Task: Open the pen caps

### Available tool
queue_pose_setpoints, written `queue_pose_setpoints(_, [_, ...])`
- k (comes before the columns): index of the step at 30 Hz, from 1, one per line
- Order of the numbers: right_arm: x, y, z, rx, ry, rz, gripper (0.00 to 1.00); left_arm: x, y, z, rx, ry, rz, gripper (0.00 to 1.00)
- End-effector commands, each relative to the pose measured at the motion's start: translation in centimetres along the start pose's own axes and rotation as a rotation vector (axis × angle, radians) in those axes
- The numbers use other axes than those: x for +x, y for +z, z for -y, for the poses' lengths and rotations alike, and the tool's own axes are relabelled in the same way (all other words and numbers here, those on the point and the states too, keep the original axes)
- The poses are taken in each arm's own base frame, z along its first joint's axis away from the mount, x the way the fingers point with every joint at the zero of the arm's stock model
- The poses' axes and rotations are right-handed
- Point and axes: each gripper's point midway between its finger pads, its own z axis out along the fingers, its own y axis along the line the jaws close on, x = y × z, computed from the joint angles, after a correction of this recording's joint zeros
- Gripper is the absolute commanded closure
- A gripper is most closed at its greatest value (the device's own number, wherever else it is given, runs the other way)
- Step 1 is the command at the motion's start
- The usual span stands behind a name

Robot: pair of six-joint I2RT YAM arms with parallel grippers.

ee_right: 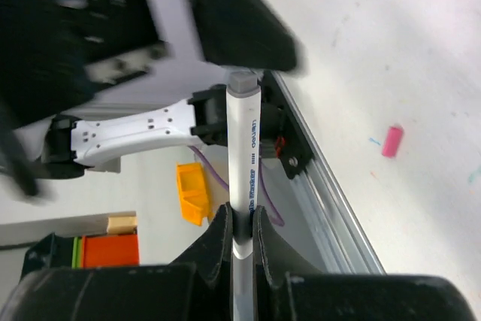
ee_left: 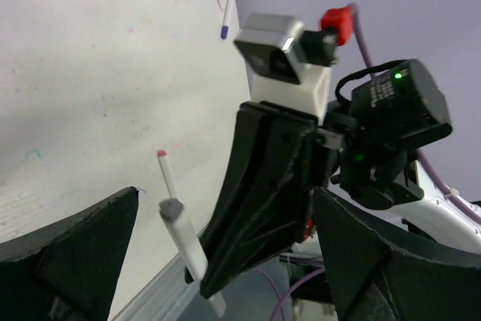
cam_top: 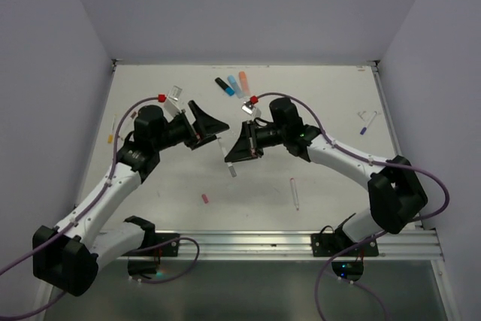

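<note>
I need to grab the white marker by its grey cap end point(ee_left: 172, 211) with my left gripper to pull the cap off, and leave the marker's body point(ee_left: 184, 242) to my right gripper.
My right gripper point(ee_right: 240, 216) point(cam_top: 242, 148) is shut on a white marker barrel point(ee_right: 243, 148) point(ee_left: 184, 242) with a grey end point(ee_right: 242, 80), held above the table. My left gripper point(ee_left: 225, 201) point(cam_top: 208, 122) faces it from the left, open, with nothing between its fingers point(ee_left: 83, 253). A loose pink cap point(cam_top: 204, 198) point(ee_right: 391, 140) lies on the table in front of both grippers. A thin white pen with a pink cap point(ee_left: 162, 155) point(cam_top: 294, 193) lies to the right. Another pen with a purple cap point(cam_top: 367, 122) point(ee_left: 225, 20) rests far right.
Black, blue and salmon markers point(cam_top: 232, 85) lie side by side at the back centre. A thin pen with a yellow end point(cam_top: 113, 134) is near the left wall. A metal rail point(cam_top: 301, 244) runs along the table's near edge. Grey walls close in three sides.
</note>
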Motion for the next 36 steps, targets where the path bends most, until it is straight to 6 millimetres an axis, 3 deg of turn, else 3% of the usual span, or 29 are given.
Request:
queue_pose_setpoints(1, [0.8,-0.8,2.1,0.115,0.033,0.03,1.0,-1.7,-2.4,0.4,-0.084,0.109,0.125,0.0])
queue_pose_setpoints(4, [0.2,-1.5,4.9,0.25,0.1,0.087,1.0,-1.0,-3.2,-1.2,-0.142,0.082,0.137,0.0])
queue_pose_setpoints(7, [-1.3,-2.4,7.1,0.382,0.153,0.145,1.0,0.3,-3.3,-0.6,-0.083,0.113,0.101,0.0])
queue_pose_setpoints(9, [-3.0,-2.7,7.2,0.417,0.171,0.193,1.0,1.6,-3.1,-0.4,-0.039,0.12,0.059,0.0])
queue_pose_setpoints(14, [-6.8,-1.9,4.3,0.34,0.157,0.267,1.0,3.7,-2.3,-1.1,-0.029,0.102,-0.021,0.12])
queue_pose_setpoints(19, [-8.3,-1.6,2.4,0.273,0.181,0.316,1.0,4.6,-1.3,-0.6,-0.001,0.097,-0.055,0.19])
queue_pose_setpoints(27, [-7.3,-1.4,1.4,0.221,0.206,0.306,1.0,4.3,0.0,-1.0,-0.01,0.09,-0.065,0.32])
queue_pose_setpoints(31, [-7.0,-1.4,1.0,0.205,0.212,0.307,1.0,4.0,0.8,-0.5,0.019,0.106,-0.07,0.46])
queue_pose_setpoints(36, [-6.9,-1.4,0.8,0.199,0.21,0.3,1.0,3.9,1.2,-0.4,0.028,0.103,-0.072,0.5])
